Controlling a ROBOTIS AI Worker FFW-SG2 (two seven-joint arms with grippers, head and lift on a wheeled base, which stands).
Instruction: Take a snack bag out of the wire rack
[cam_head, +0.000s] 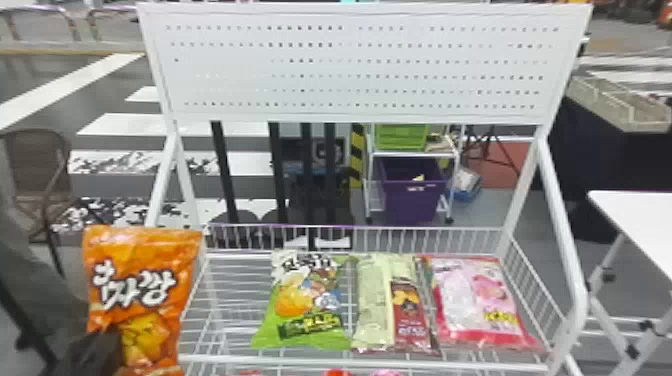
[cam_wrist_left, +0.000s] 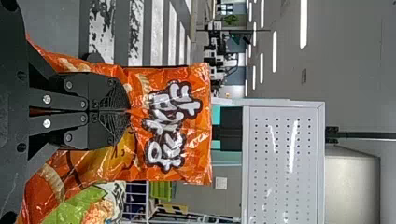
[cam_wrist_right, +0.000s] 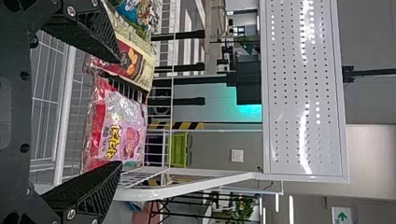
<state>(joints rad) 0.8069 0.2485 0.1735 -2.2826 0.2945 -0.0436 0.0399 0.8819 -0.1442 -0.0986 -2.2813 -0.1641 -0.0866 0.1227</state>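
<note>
The robot's right gripper should take a snack bag out of the wire rack, so next it should grab the cream and brown bag by its bottom end (cam_head: 398, 338).
In the head view my left gripper (cam_head: 95, 352) is at the lower left, at the orange snack bag (cam_head: 142, 285), which hangs upright over the left side of the wire rack (cam_head: 350, 361). The left wrist view has my left gripper (cam_wrist_left: 128, 111) shut on the orange bag (cam_wrist_left: 173, 126). A green bag (cam_head: 305, 305), a cream and brown bag (cam_head: 392, 305) and a pink bag (cam_head: 480, 302) lie side by side in the rack. In the right wrist view my right gripper (cam_wrist_right: 120, 112) stands open, with the pink bag (cam_wrist_right: 116, 128) beyond its fingers.
A white perforated board (cam_head: 360, 65) rises behind the rack on slanted posts. Bare wire shelf lies left of the green bag. At the right is a white table (cam_head: 640, 220); a cart with a purple bin (cam_head: 412, 192) stands behind. More packages show at the rack's front bottom edge.
</note>
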